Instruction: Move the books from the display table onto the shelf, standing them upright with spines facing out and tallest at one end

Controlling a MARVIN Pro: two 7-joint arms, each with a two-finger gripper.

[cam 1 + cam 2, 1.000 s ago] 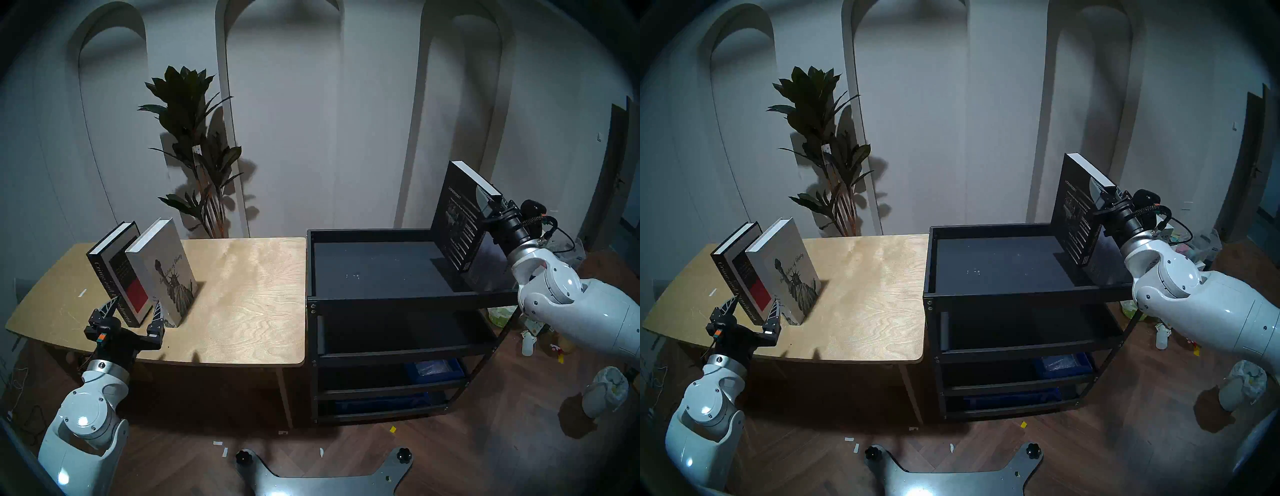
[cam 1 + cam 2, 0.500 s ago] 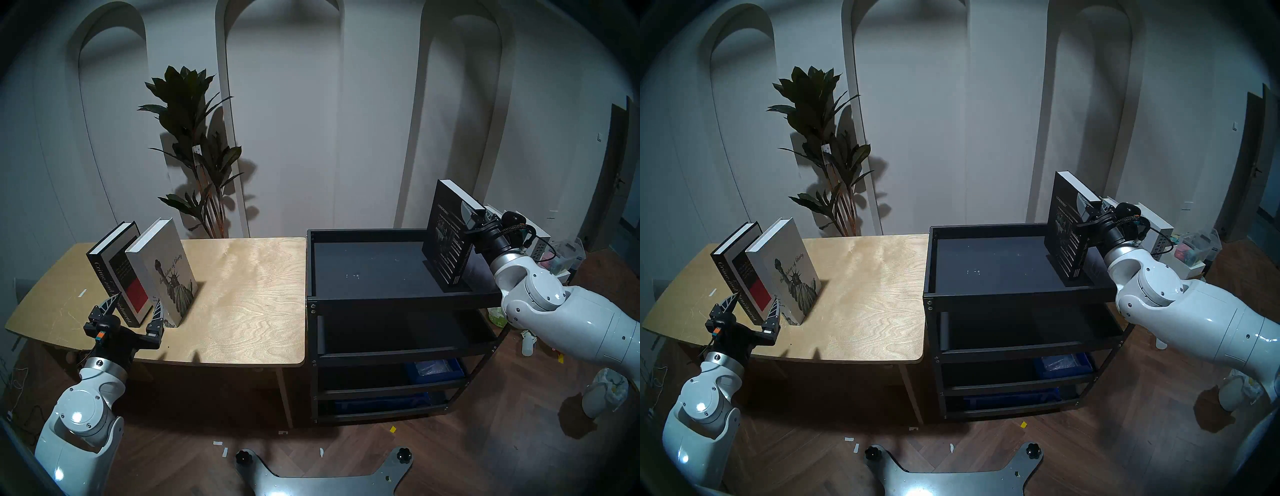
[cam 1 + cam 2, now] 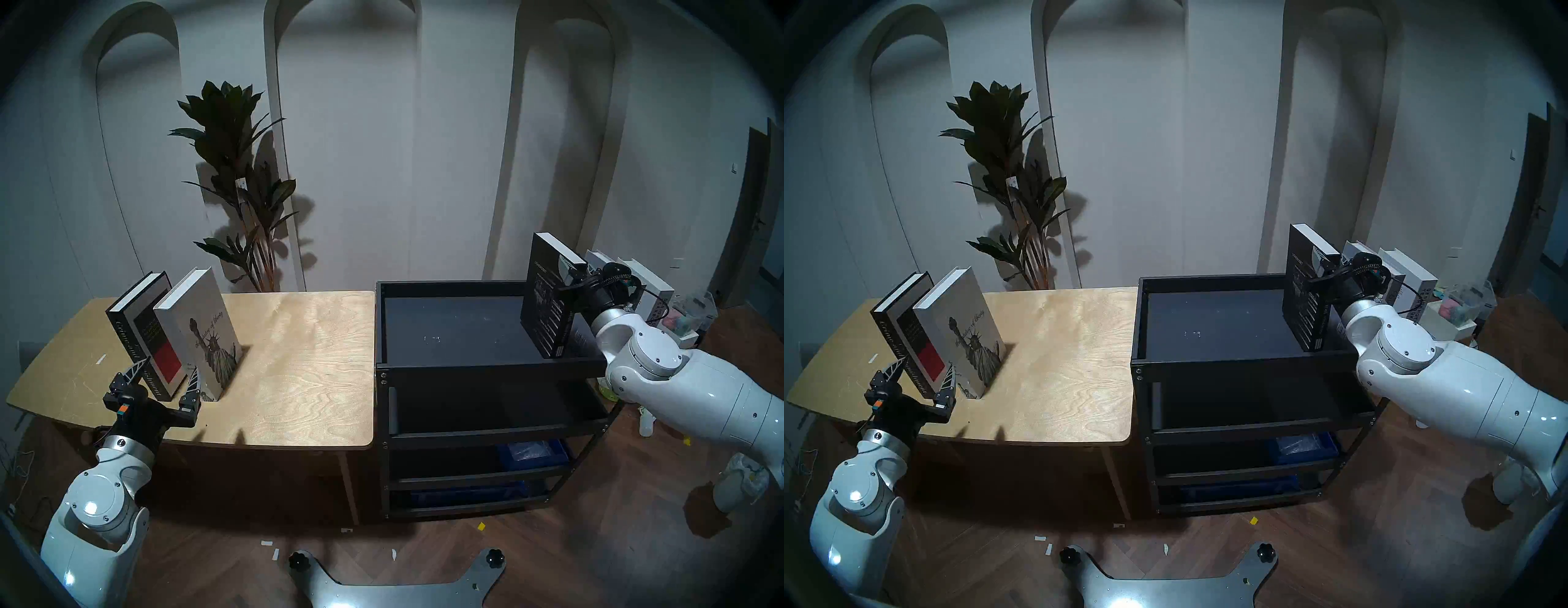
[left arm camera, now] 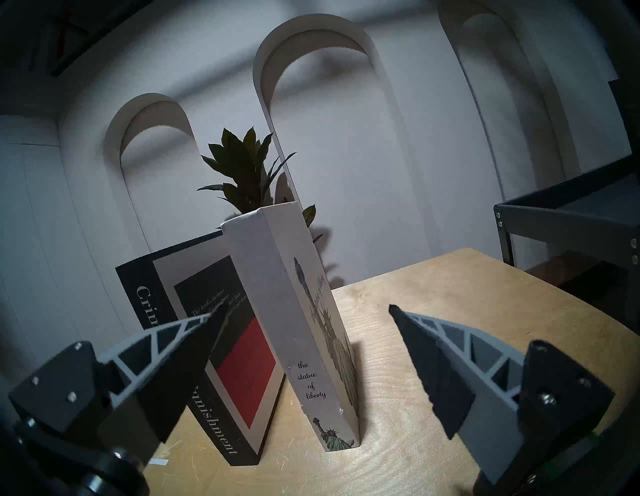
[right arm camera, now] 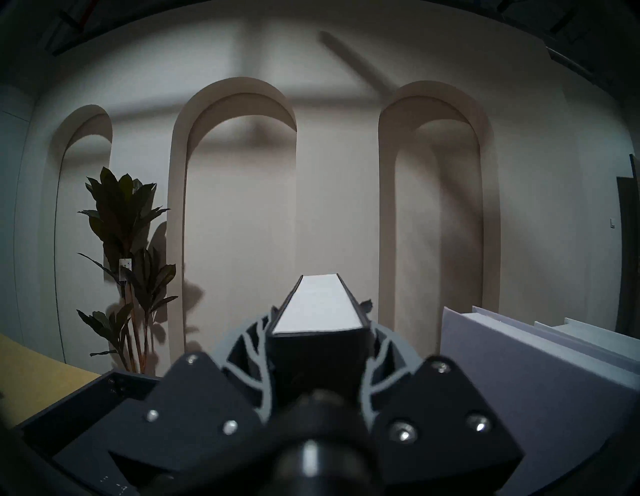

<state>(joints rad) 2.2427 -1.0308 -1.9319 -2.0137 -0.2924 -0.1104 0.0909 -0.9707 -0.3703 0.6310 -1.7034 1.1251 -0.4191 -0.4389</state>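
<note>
I will next grab the book with my left gripper across the upper end of its narrow spine (image 3: 171, 326). The white Statue book's cover (image 3: 212, 336) is broader than my gripper's open fingers.
Two books lean together at the left of the display table (image 3: 297, 361): black "Crime and Punishment" (image 3: 144, 335) and the white Statue of Liberty book (image 3: 203, 327). My left gripper (image 3: 167, 373) is open just in front of their spines. In the left wrist view the Statue of Liberty book (image 4: 311, 329) stands between the fingers of the left gripper (image 4: 306, 308), which grips nothing. My right gripper (image 3: 572, 271) is shut on a black book (image 3: 547, 301) that stands upright at the right end of the shelf's (image 3: 466, 365) top tier. Pale books (image 3: 653, 288) stand just right of it, their bases hidden by my arm.
A tall potted plant (image 3: 242, 170) stands behind the table. Blue bins (image 3: 530, 454) sit on the shelf's lower tiers. Bags and clutter (image 3: 738, 479) lie on the floor at the right. My base plate (image 3: 394, 586) shows at the bottom.
My right arm has lowered the black book down to the top tier, close to the pale books. The left gripper has edged slightly toward the two table books.
</note>
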